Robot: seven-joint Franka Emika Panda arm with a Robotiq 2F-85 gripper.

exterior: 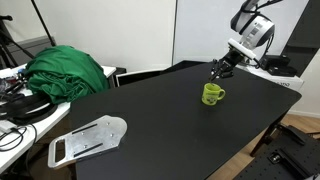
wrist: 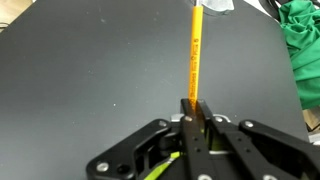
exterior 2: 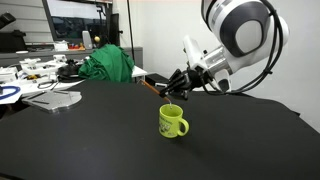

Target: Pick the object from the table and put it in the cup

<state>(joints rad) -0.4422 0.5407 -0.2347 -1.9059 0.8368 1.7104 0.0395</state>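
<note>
The tilted stick is above the cup's rim and would likely topple outside the lime-green cup (exterior: 213, 95) if I opened now. My gripper needs to keep holding it.
The lime-green cup (exterior: 213, 95) stands upright on the black table, also seen in an exterior view (exterior 2: 172, 122). My gripper (wrist: 192, 108) is shut on the orange-brown pencil-like stick (wrist: 194, 55), which sticks out past the fingertips. In both exterior views the gripper (exterior: 221, 68) (exterior 2: 176, 90) hovers just above the cup, up and slightly behind it. The stick shows as a long orange rod running from the fingertips (exterior 2: 170, 95) toward the top of the wrist view. A lime-green edge of the cup shows under the fingers in the wrist view (wrist: 168, 165).
A flat grey-white board (exterior: 88, 139) lies at the table's near corner. A heap of green cloth (exterior: 66, 71) sits beside the table, also seen in an exterior view (exterior 2: 108, 63). Cluttered desks with cables stand beyond it (exterior 2: 40, 72).
</note>
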